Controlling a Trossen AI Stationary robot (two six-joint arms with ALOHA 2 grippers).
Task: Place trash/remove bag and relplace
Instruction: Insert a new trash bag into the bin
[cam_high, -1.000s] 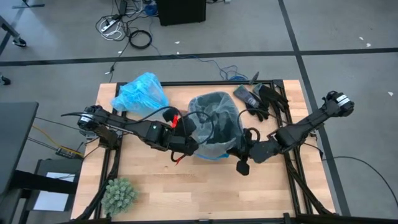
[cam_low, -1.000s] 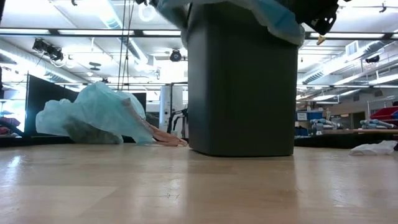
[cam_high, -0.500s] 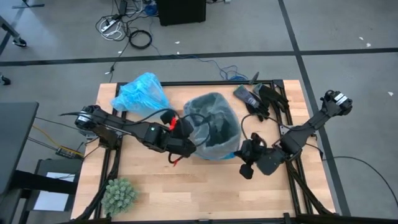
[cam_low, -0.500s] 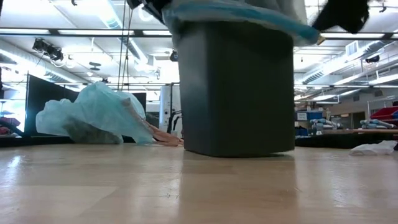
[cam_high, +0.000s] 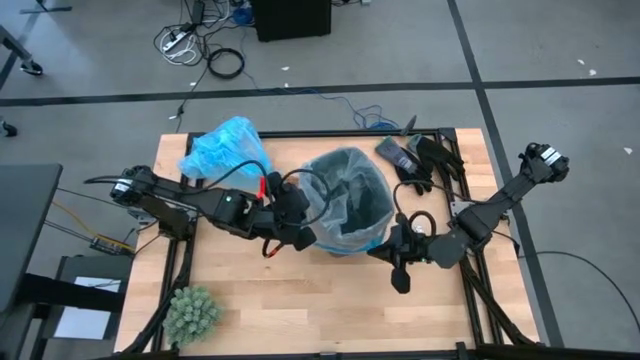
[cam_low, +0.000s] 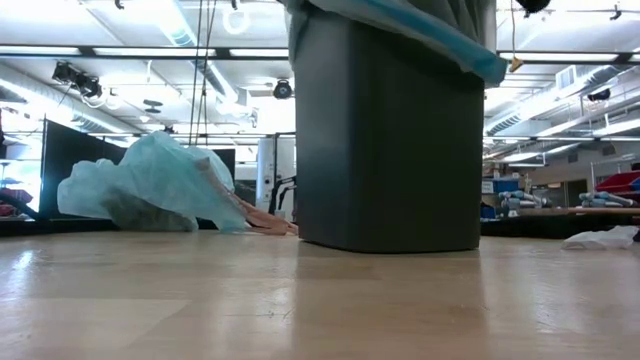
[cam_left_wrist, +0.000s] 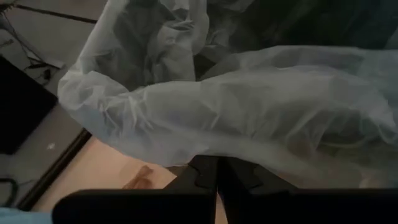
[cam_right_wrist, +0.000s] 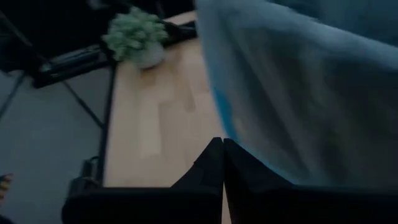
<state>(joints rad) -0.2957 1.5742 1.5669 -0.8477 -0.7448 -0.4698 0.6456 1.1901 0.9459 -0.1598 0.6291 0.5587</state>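
Note:
The pale bag's edge (cam_high: 325, 240) is folded over the bin's rim (cam_high: 350, 160), so the bag would stay draped there. My left gripper needs to let go of the bag now.
A dark grey bin (cam_high: 350, 205) stands mid-table, lined with a pale grey-blue plastic bag (cam_high: 335, 175) whose blue rim (cam_low: 440, 38) drapes over the bin's top. My left gripper (cam_high: 303, 232) is shut at the bin's near-left side, my right gripper (cam_high: 383, 243) shut on nothing at its near-right side. The bright sky-blue bag (cam_high: 225, 150) lies crumpled on the table's far left, resting on its underside. A crumpled white scrap shows at the right in the low view, lying on the table. My left gripper pinches the pale bag's folded-over edge (cam_left_wrist: 205, 154) between its two shut fingers, coming from the table's left and slanting down. The plastic spreads away from the fingertips over the bin. My right gripper is shut on nothing just beside the pale bag's blue rim (cam_right_wrist: 225, 127), coming from the table's right, nearly level. The plastic runs up along the bin's side.
A green spiky plant ball (cam_high: 190, 312) sits at the near left corner. Dark gloves and tools (cam_high: 420, 158) lie at the far right. Bare wood lies along the near edge.
My left gripper has risen a little while shut on the pale bag. The bin rocked toward the table's left and has settled back. The bag's mouth now lies rounder and wider over the bin's top.

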